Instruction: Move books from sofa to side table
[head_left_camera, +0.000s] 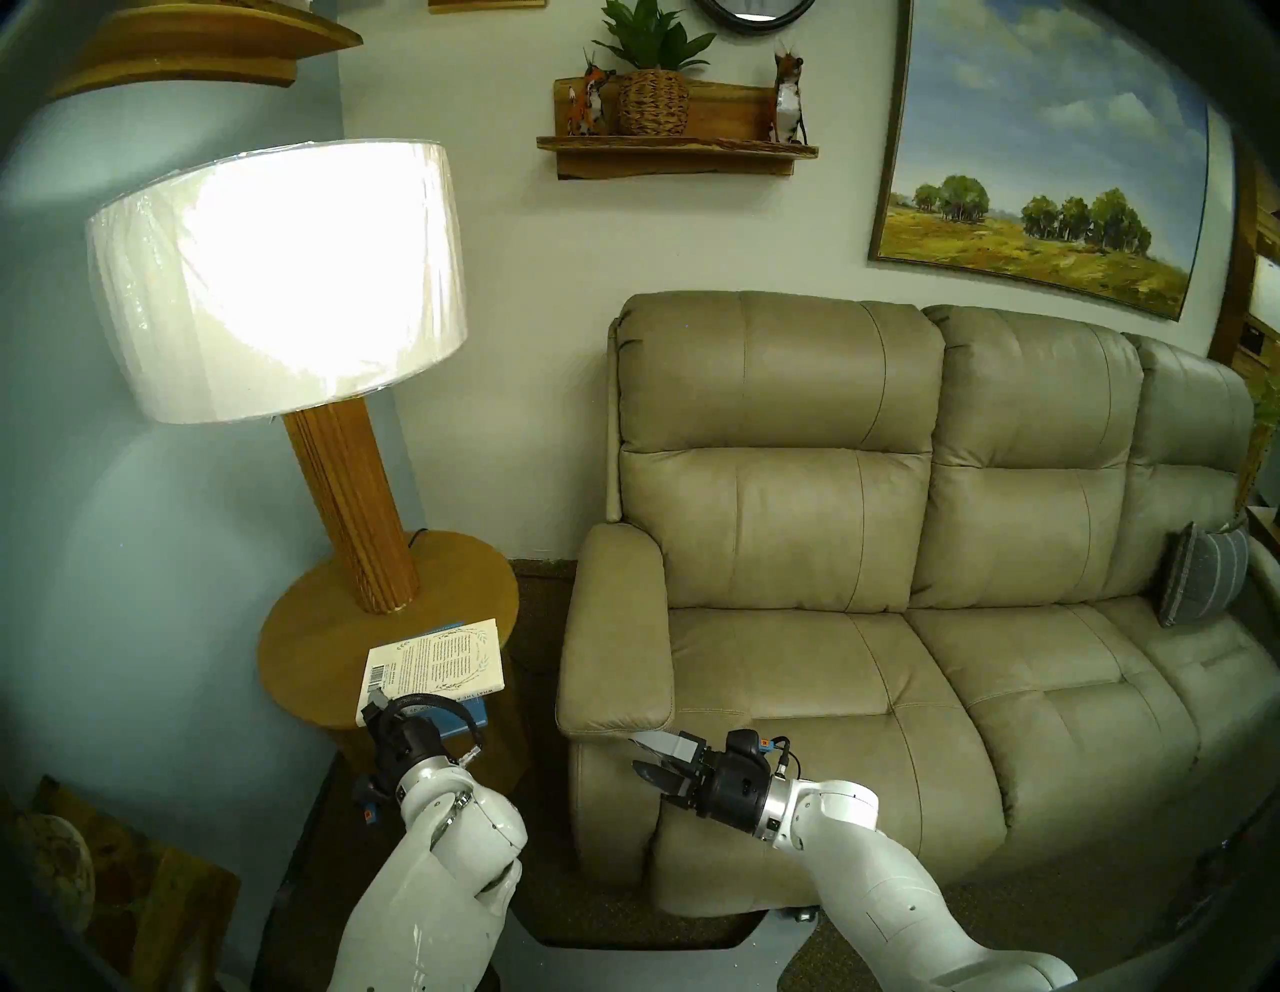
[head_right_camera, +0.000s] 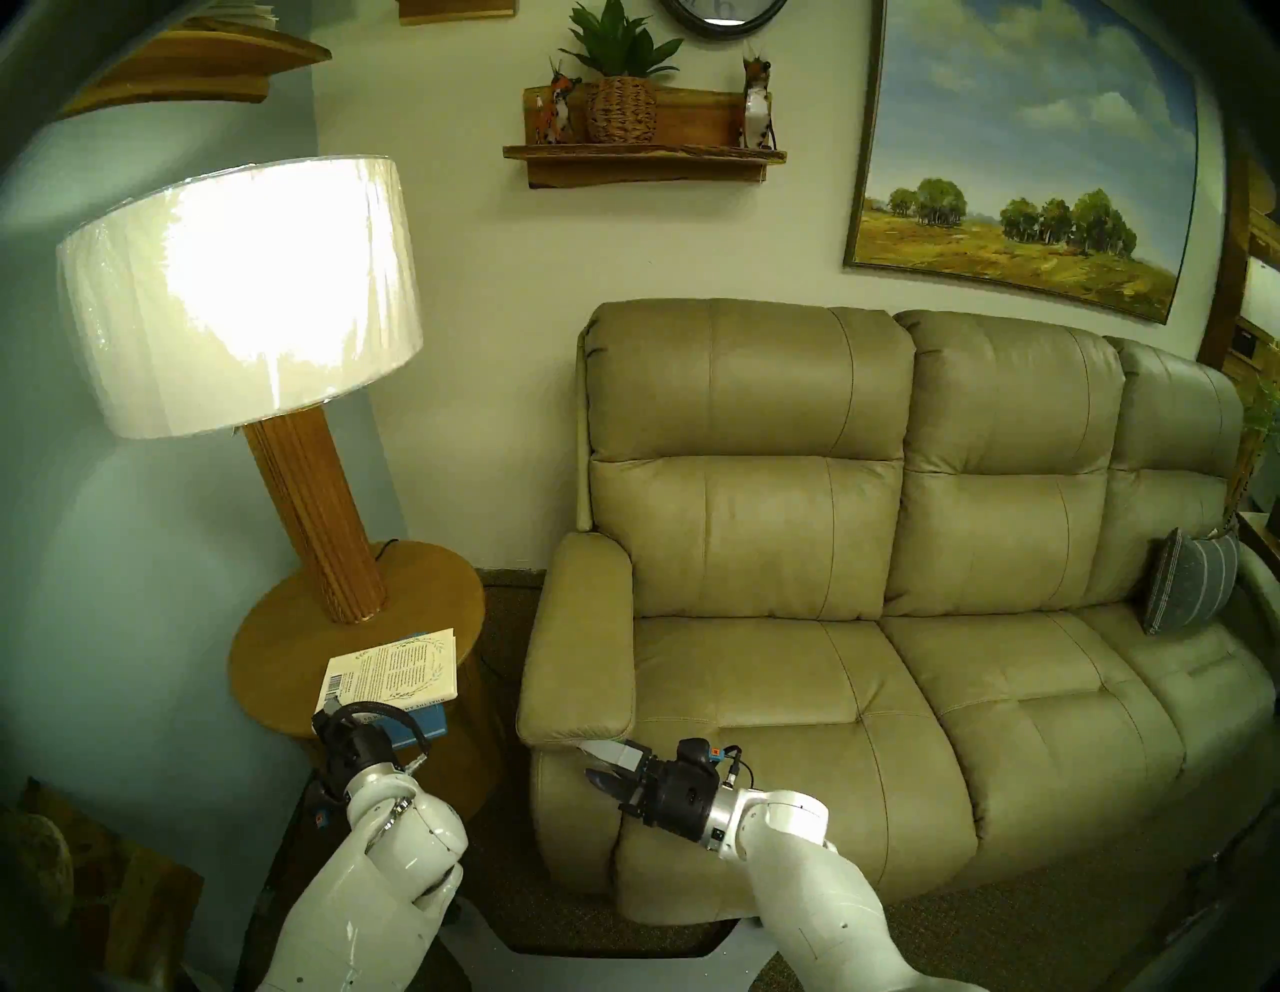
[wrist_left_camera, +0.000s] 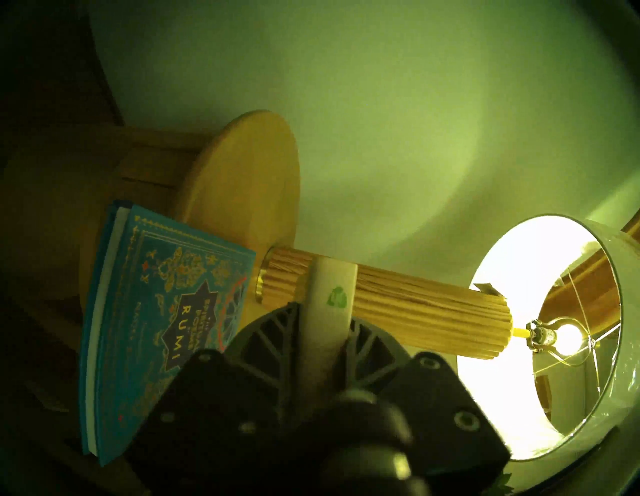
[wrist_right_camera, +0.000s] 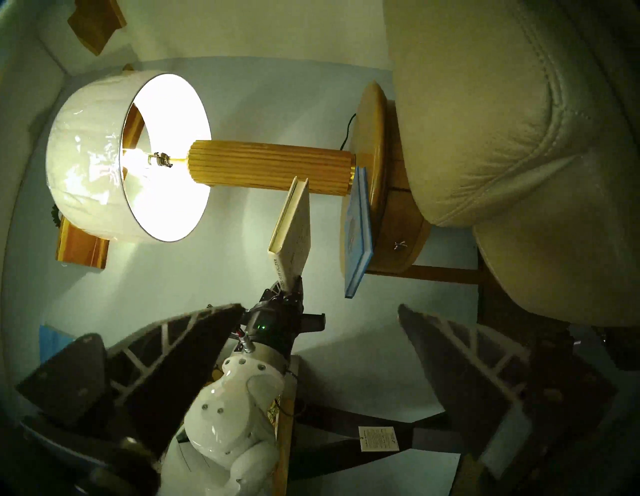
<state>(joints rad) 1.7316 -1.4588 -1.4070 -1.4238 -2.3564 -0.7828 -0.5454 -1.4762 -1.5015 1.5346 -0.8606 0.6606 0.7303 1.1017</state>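
Observation:
The cream paperback (head_left_camera: 433, 665) is hanging tilted above the blue hardcover (head_left_camera: 456, 718) and would fall if I opened now, so my left gripper needs to lower the paperback about 3 cm first, then let go.
The cream paperback (head_left_camera: 433, 665) is over the round side table (head_left_camera: 305, 644). My left gripper (head_left_camera: 375, 701) is shut on its near corner. In the right wrist view the paperback (wrist_right_camera: 292, 228) hangs tilted, clear of the blue hardcover (wrist_right_camera: 358, 235), which lies flat on the table top (wrist_right_camera: 372, 138) and overhangs its front edge. The left wrist view shows the blue Rumi cover (wrist_left_camera: 145, 311) beside my shut gripper (wrist_left_camera: 325, 311). My right gripper (head_left_camera: 647, 758) is open and empty, just in front of the beige sofa's (head_left_camera: 831, 693) arm. No book lies on the sofa.
A tall lamp with a wooden post (head_left_camera: 360, 499) and a lit white shade (head_left_camera: 277, 277) stands on the table behind the books. A grey striped pillow (head_left_camera: 1202, 582) leans at the sofa's far right. A narrow carpeted gap (head_left_camera: 540, 623) separates table and sofa.

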